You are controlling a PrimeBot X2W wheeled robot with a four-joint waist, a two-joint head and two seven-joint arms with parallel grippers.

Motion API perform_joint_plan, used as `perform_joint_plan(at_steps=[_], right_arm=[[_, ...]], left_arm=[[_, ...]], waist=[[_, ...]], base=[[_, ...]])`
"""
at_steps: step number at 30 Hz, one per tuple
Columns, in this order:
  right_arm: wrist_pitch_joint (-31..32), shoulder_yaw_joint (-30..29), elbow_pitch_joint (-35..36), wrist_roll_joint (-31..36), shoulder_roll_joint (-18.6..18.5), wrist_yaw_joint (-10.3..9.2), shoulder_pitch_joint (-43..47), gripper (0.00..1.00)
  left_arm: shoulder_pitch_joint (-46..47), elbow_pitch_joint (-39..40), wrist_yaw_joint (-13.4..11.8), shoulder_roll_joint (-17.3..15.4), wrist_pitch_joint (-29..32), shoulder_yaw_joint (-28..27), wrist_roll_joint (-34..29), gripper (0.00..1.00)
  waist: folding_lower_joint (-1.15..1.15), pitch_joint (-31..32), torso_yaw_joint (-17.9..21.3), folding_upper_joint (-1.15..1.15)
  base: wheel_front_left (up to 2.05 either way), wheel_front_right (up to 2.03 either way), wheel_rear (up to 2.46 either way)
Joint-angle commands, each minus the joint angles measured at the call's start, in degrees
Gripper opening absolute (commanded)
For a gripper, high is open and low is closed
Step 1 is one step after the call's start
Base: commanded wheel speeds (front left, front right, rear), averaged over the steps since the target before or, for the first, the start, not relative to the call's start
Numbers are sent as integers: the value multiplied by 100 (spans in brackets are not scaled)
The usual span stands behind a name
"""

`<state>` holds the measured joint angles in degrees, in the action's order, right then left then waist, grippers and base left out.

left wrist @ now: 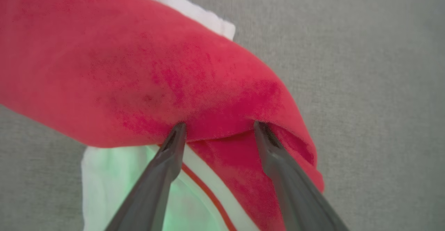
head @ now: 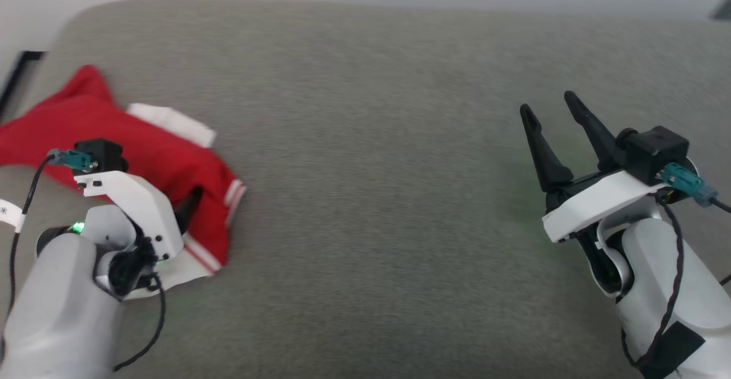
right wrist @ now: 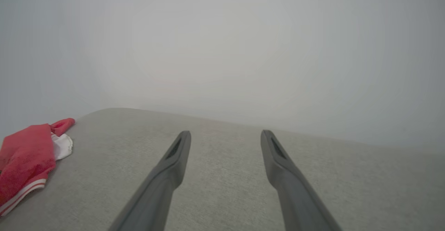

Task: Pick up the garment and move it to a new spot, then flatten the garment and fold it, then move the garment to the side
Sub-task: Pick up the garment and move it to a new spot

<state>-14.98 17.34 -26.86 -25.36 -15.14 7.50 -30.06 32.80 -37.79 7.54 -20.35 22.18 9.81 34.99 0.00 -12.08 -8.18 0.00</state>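
Note:
I will grab the garment by its red fold beside the striped trim with my left gripper next, to move the garment to a new spot.
The garment lies bunched at the left of the grey fabric surface, red with a white sleeve panel and striped trim at its near edge. My left gripper is down on the garment's near right part, largely hidden behind its own wrist. In the left wrist view the garment forms a thick red fold, and the left gripper is open with both fingertips pressed in at the fold's lower edge. My right gripper hovers open and empty far to the right. Its wrist view shows the right gripper and the garment.
The grey fabric surface stretches wide between the two arms, with a rounded far-left corner. A dark frame-like object stands off its left edge. A pale wall rises behind the far edge.

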Motion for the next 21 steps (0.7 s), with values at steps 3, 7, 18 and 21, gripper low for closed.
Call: perform_joint_plan(at_steps=[3, 7, 18, 21], right_arm=[[-28, -46, 35, -30, -8, -1, -69, 100], [-28, -90, 97, -25, -34, -2, -135, 100], [-28, -75, 142, -7, -91, -2, -243, 100], [-28, -122, 130, -11, -68, -2, -183, 100]], left_arm=[[132, -165, -16, -225, 582, 120, 352, 100], [210, -500, -48, -326, 730, 49, 495, 100], [268, -1469, -27, -217, 755, 274, 552, 0], [496, -1283, -17, -354, 170, 261, 498, 0]], waist=[[0, -352, 525, 0], [0, -535, 719, 0], [0, -597, 836, 0], [0, -450, 789, 0]], base=[[0, 0, 0], [0, 0, 0], [0, 0, 0], [0, 0, 0]])
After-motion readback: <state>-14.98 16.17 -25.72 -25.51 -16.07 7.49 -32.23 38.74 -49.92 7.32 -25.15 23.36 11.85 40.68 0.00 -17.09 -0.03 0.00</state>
